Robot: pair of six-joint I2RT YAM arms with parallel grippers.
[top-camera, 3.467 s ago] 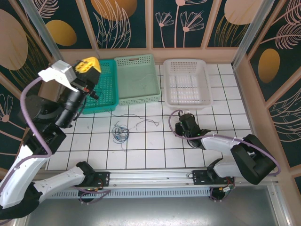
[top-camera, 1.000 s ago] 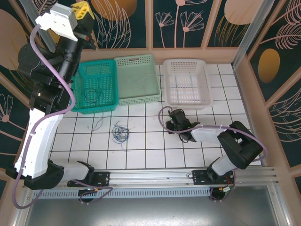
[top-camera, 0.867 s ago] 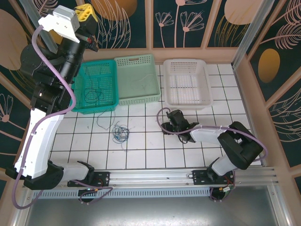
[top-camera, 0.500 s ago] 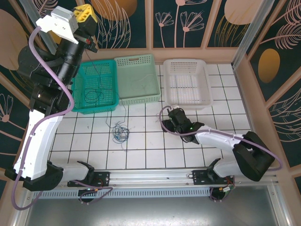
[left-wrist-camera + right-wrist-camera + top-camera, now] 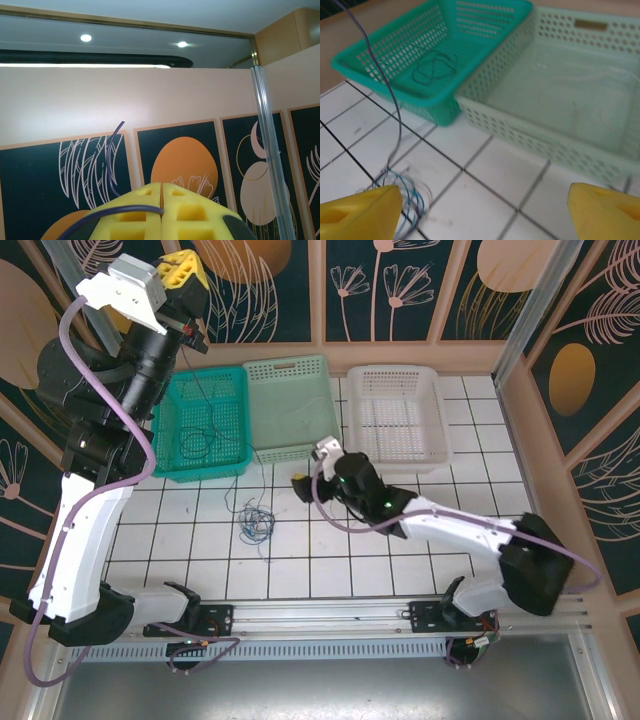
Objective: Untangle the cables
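Observation:
Next, my right gripper grabs the dark cable low on its hanging strand (image 5: 396,147), beside the tangle (image 5: 406,199). Then it draws the cable free to untangle it.
My left gripper (image 5: 186,268) is raised high at the back left, its yellow fingers (image 5: 135,212) shut on a thin dark cable (image 5: 111,165). That strand (image 5: 237,455) hangs down past the teal basket to a tangle of blue and dark cables (image 5: 256,522) on the white tiles. The tangle (image 5: 406,199) lies just beside the left finger of my right gripper (image 5: 485,215), which is open with nothing between its fingers. My right gripper (image 5: 312,468) hovers low in front of the pale green basket. Another dark looped cable (image 5: 195,443) lies in the teal basket.
Three baskets stand along the back: teal (image 5: 236,380), pale green (image 5: 262,453) and white (image 5: 436,400). The pale green basket's wall (image 5: 530,137) is close ahead of my right gripper. Wall panels close in the sides.
My right gripper has opened wide and swung left across the tiles to the front of the pale green basket. The left gripper stays raised, still pinching the strand.

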